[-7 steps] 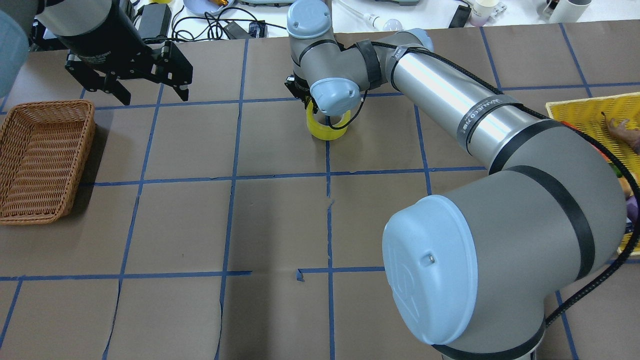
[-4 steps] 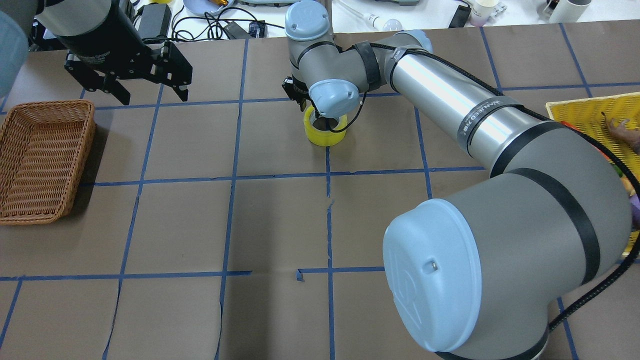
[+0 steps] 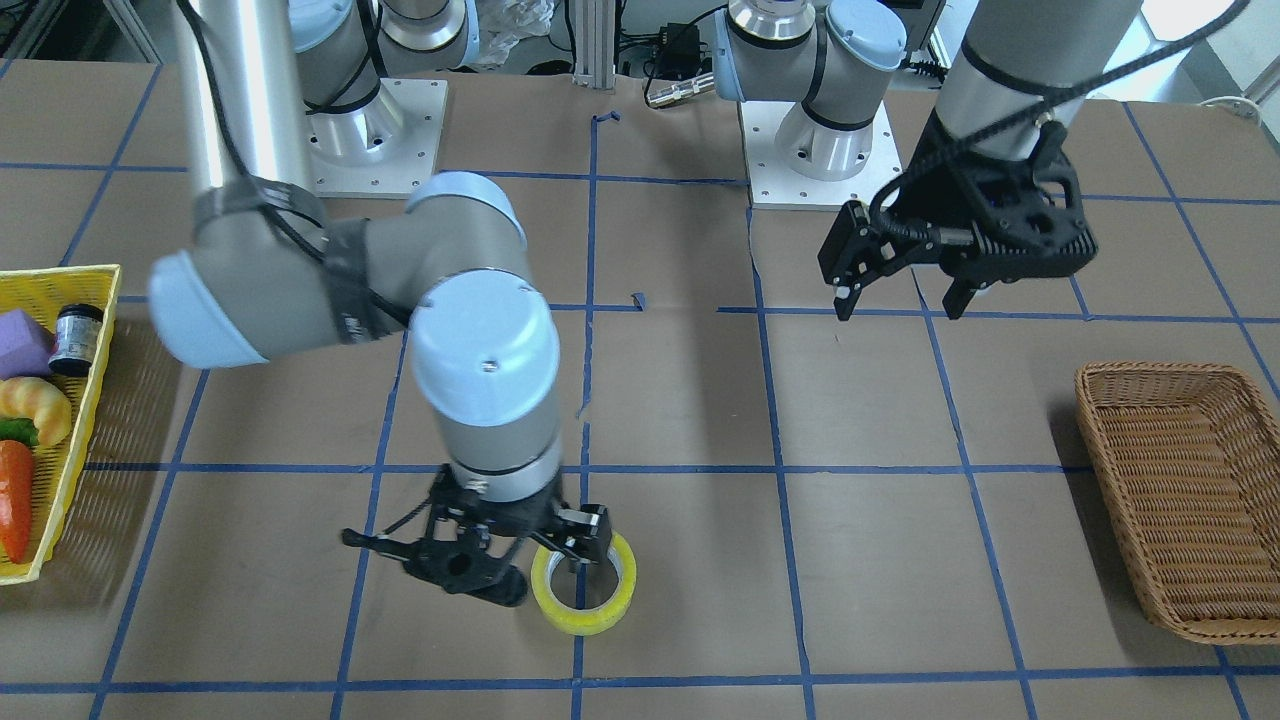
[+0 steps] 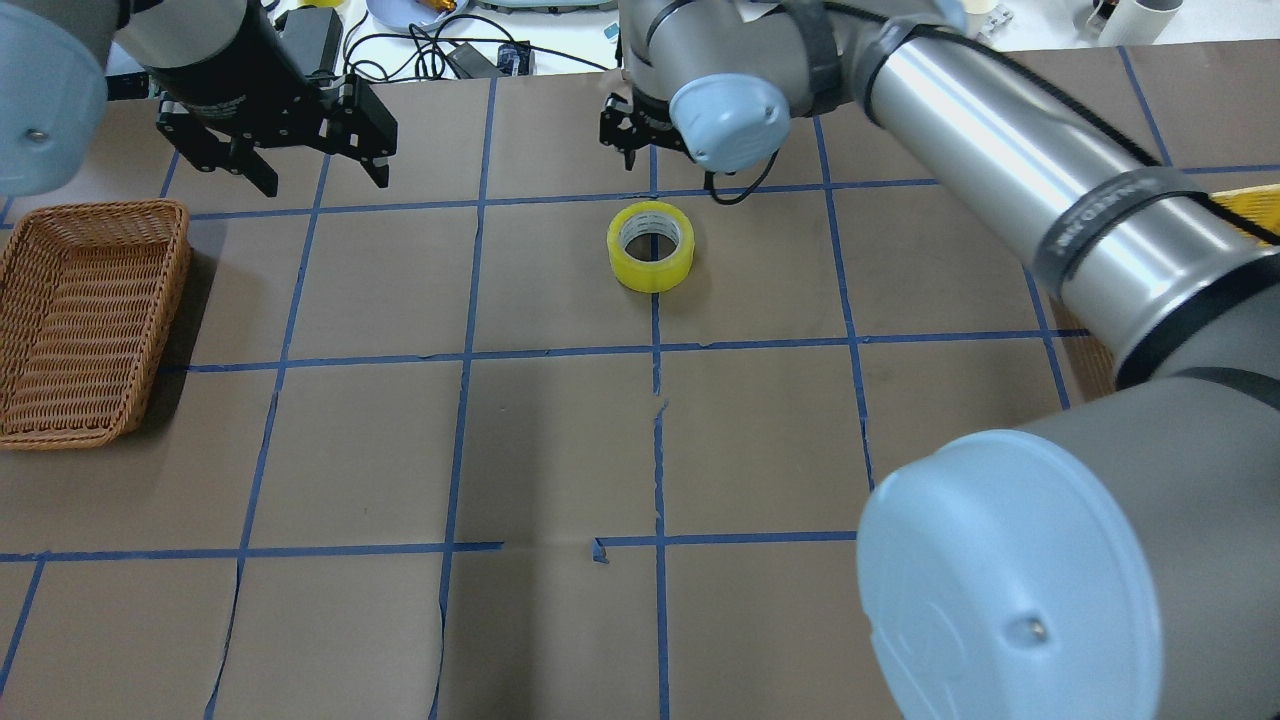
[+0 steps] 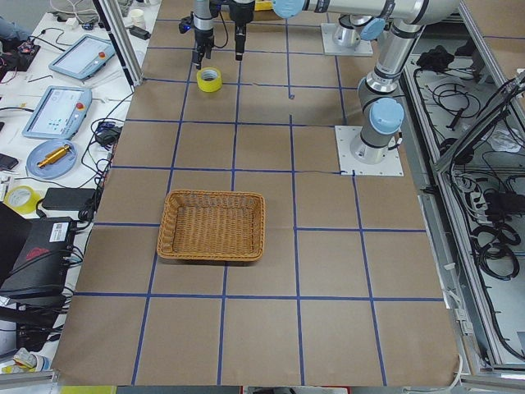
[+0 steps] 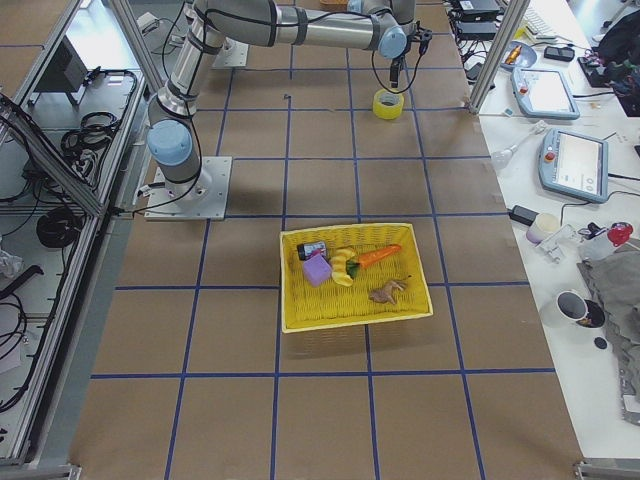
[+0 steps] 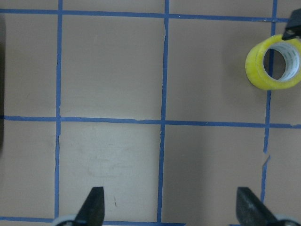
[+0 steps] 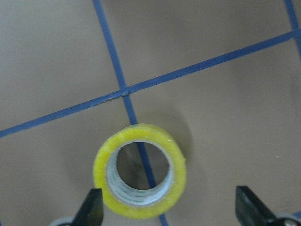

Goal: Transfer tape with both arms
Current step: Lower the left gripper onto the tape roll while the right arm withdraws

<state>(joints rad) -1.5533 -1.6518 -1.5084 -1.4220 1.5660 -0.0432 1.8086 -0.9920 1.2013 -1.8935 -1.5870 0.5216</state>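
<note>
The yellow roll needs to be grabbed next by its ring side [image 3: 618, 600] with my left gripper, so the tape can go into the wicker basket [image 3: 1182, 498].
The yellow tape roll [image 4: 650, 245] lies flat on the brown table, on a blue grid line, hole up. It also shows in the front view [image 3: 585, 587], the right wrist view [image 8: 139, 170] and the left wrist view [image 7: 273, 62]. My right gripper [image 4: 628, 130] is open and empty; it hangs above the tape, offset toward the table's far side [image 3: 480, 555]. In the right wrist view the tape sits below and between the spread fingertips [image 8: 94, 207]. My left gripper [image 4: 325, 180] is open and empty, in the air well left of the tape [image 3: 900, 300].
A brown wicker basket [image 4: 90, 320] stands at the table's left end [image 3: 1180, 490]. A yellow basket [image 3: 60, 290] with a carrot, a purple block and other items stands at the right end [image 6: 355, 270]. Cables and devices lie beyond the far edge.
My right gripper let go of the tape, rose and drew back toward the far side. The tape, tilted a second ago, now lies flat. My left gripper shifted slightly right.
</note>
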